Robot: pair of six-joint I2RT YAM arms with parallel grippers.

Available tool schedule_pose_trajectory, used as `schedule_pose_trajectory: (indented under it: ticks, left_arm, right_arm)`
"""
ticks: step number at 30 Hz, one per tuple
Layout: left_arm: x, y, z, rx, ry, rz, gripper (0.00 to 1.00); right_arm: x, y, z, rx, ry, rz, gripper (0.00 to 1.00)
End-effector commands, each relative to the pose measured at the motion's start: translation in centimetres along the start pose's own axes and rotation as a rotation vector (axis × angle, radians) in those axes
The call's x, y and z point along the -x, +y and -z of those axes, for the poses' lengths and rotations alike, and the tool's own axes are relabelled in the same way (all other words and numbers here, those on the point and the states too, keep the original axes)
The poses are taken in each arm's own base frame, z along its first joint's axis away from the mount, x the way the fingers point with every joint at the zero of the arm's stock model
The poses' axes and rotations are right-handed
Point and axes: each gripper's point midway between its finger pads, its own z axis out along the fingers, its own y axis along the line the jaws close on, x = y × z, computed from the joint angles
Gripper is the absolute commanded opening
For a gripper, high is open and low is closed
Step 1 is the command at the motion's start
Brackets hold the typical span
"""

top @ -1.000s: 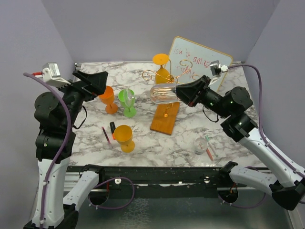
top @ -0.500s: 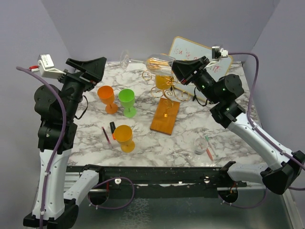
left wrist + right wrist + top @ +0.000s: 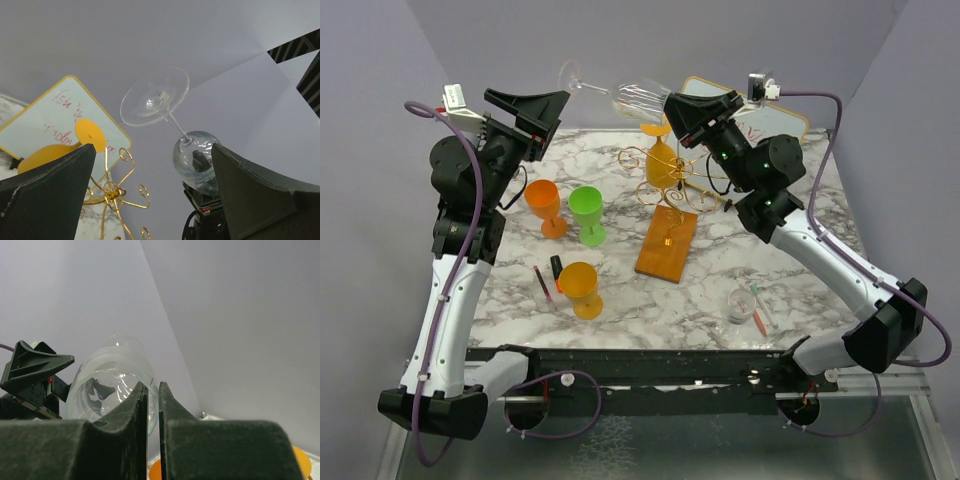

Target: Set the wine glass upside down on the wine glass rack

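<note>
The left gripper takes the clear wine glass by its thin stem (image 3: 593, 88) next, so the glass's foot stays free to hang on the rack (image 3: 665, 188).
The clear wine glass (image 3: 638, 97) lies nearly level in the air above the back of the table, its foot (image 3: 571, 75) pointing left. My right gripper (image 3: 675, 106) is shut on the glass rim, one finger inside the bowl (image 3: 110, 385) and one outside. My left gripper (image 3: 548, 118) is open and empty, just below and beside the foot. In the left wrist view the foot (image 3: 155, 96) and bowl (image 3: 195, 157) hang between its wide-apart fingers (image 3: 265, 195). The gold wire wine glass rack (image 3: 665, 188) stands on its wooden base (image 3: 667, 243) below the glass. An orange glass (image 3: 660, 150) hangs upside down on it.
An orange glass (image 3: 545, 205), a green glass (image 3: 587, 212) and a yellow-orange glass (image 3: 582, 288) stand left of the rack. Markers (image 3: 542, 283) lie near them. A second clear wine glass with pens (image 3: 742, 305) beside it stands front right. A whiteboard (image 3: 775, 125) leans at the back.
My right arm has lifted the wine glass up and to the left, from beside the rack to high above it. My left arm has risen and its open gripper has come near the glass's foot.
</note>
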Motion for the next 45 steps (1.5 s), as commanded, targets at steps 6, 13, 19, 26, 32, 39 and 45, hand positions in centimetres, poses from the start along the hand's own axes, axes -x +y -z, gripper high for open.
schedule_pose_trajectory:
  ticks: [6,13,19,26,32,39,45]
  left_arm:
    - [1.2,-2.1,-2.2,-0.066,-0.023,0.194,0.93]
    - [1.0,-0.3,-2.4,-0.023,-0.059,0.243,0.73]
    - [1.4,-0.2,-2.4,-0.035,-0.094,0.248,0.57]
    - [1.2,-0.1,-3.0,-0.078,-0.085,0.324,0.44]
    - [1.0,-0.4,-3.0,-0.099,-0.074,0.324,0.25]
    - [0.0,-0.7,-3.2,-0.134,-0.015,0.352,0.16]
    - [-0.4,-2.1,-3.1,-0.186,0.033,0.342,0.27]
  right_arm:
    - [1.7,2.0,-2.4,0.046,-0.123,0.123,0.01]
    - [0.3,3.4,-3.5,0.045,-0.133,0.153,0.01]
    - [-0.7,4.9,-3.7,0.051,-0.142,0.187,0.01]
    - [-1.5,6.0,-3.3,0.086,-0.143,0.167,0.01]
    - [-2.7,6.2,-3.4,0.092,-0.120,0.143,0.01]
    - [-3.8,6.2,-3.7,0.096,-0.097,0.098,0.01]
    - [-4.4,6.0,-4.4,0.091,-0.082,0.089,0.01]
